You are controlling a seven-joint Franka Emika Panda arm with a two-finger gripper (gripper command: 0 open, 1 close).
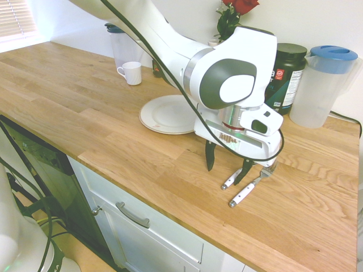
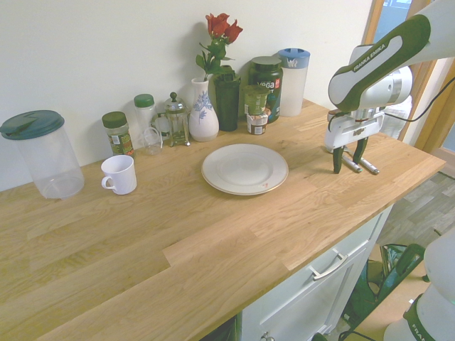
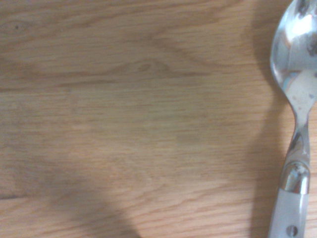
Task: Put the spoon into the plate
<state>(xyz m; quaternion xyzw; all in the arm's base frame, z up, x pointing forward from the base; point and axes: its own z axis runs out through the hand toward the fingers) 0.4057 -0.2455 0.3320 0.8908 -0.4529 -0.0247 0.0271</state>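
I need to grip the spoon next by its straight white handle [image 1: 229,180], which has facing sides; its shiny bowl is round and sloping.
The spoon [image 1: 231,181] lies on the wooden counter, its white handle pointing at the front edge and its bowl hidden behind my gripper. The wrist view shows its shiny bowl and the handle's start [image 3: 295,94]. A white-handled fork [image 1: 245,191] lies just beside it. My gripper [image 1: 228,163] hangs open low over the counter, one finger right at the spoon's handle and the other on the plate side. It holds nothing. The round white plate [image 1: 165,115] sits empty to the gripper's left, also seen mid-counter in the second exterior view [image 2: 245,169], with the gripper [image 2: 348,156] to its right.
A clear jug with a blue lid [image 1: 325,85] and a dark jar [image 1: 289,71] stand behind the gripper by the wall. A white mug [image 1: 132,72], a vase of roses [image 2: 203,114] and small jars line the back. The counter's front edge is near the cutlery.
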